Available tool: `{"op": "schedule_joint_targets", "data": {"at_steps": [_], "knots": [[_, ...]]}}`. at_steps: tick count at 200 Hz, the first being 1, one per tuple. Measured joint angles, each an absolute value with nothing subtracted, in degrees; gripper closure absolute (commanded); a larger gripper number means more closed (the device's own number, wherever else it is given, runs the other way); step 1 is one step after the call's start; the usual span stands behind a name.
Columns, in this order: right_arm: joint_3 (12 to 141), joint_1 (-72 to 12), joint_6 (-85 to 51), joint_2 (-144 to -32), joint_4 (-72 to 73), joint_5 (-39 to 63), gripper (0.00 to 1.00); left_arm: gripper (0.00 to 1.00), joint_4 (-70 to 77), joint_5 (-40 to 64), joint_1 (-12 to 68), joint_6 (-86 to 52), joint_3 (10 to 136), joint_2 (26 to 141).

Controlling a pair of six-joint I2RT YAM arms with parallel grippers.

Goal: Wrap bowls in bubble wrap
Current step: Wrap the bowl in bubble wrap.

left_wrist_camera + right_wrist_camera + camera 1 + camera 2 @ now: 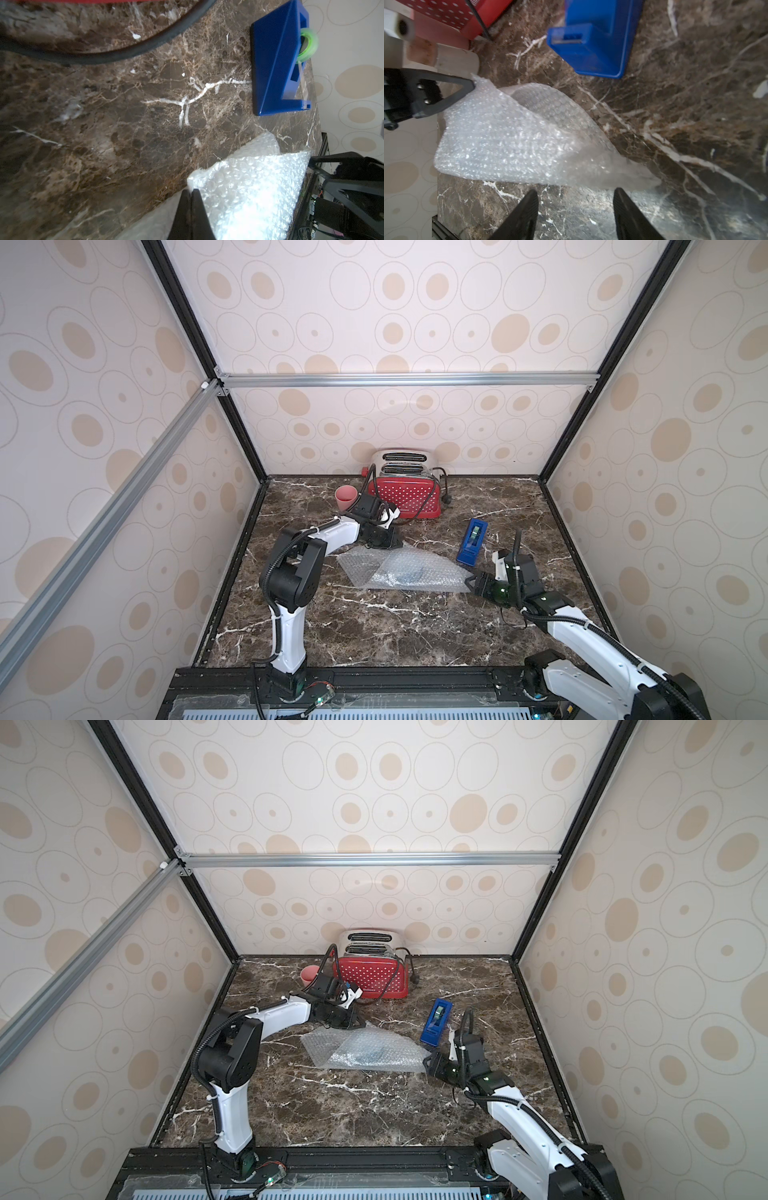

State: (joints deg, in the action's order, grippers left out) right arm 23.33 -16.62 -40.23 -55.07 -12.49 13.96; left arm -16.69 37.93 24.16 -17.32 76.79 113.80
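The bubble wrap [432, 568] should be grabbed next by its free near end with my right gripper, to fold that flap over the bowl and wrap the bowl.
A sheet of bubble wrap [432, 568] [386, 1044] lies folded in a mound at the table's middle. Faint blue marks of the bowl [409, 574] [370, 1054] show through it; the rest of the bowl is hidden. My left gripper [397, 546] [191, 192] is shut on the wrap's far corner, which it holds slightly raised, as the right wrist view shows [471, 85]. My right gripper [468, 583] [576, 193] stands open just off the wrap's near right tip [643, 178], with only bare table between its fingers.
A blue tape dispenser [471, 545] [276, 62] [598, 37] stands right of the wrap. At the back are a red dotted toaster [405, 497] with its black cord [104, 56] trailing onto the table, and a pink cup [345, 497]. Walls enclose three sides.
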Motion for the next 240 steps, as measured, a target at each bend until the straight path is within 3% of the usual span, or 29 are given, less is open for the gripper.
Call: {"op": "schedule_joint_targets", "data": {"at_steps": [50,83,125,151,183,203,240], "knots": [[21.3,-12.1,-41.6,-58.3,-10.3,12.3,0.37,1.00,-16.7,37.9,24.2,-17.3,76.8,113.8],[17.9,-6.9,-43.1,-60.9,-3.3,17.9,0.38,1.00,-16.7,37.9,24.2,-17.3,76.8,113.8],[17.8,-6.4,-45.0,-64.6,3.2,24.2,0.43,1.00,-16.7,37.9,24.2,-17.3,76.8,113.8],[17.7,-6.4,-46.2,-65.3,5.1,26.2,0.54,1.00,-16.7,37.9,24.2,-17.3,76.8,113.8],[17.3,-6.3,-46.7,-65.2,5.7,27.3,0.87,1.00,-16.7,37.9,24.2,-17.3,76.8,113.8],[17.4,-6.3,-46.4,-63.7,4.8,27.7,1.00,1.00,-16.7,37.9,24.2,-17.3,76.8,113.8],[22.1,-6.3,-43.8,-56.5,-2.9,27.2,1.00,1.00,-16.7,37.9,24.2,-17.3,76.8,113.8]]}}
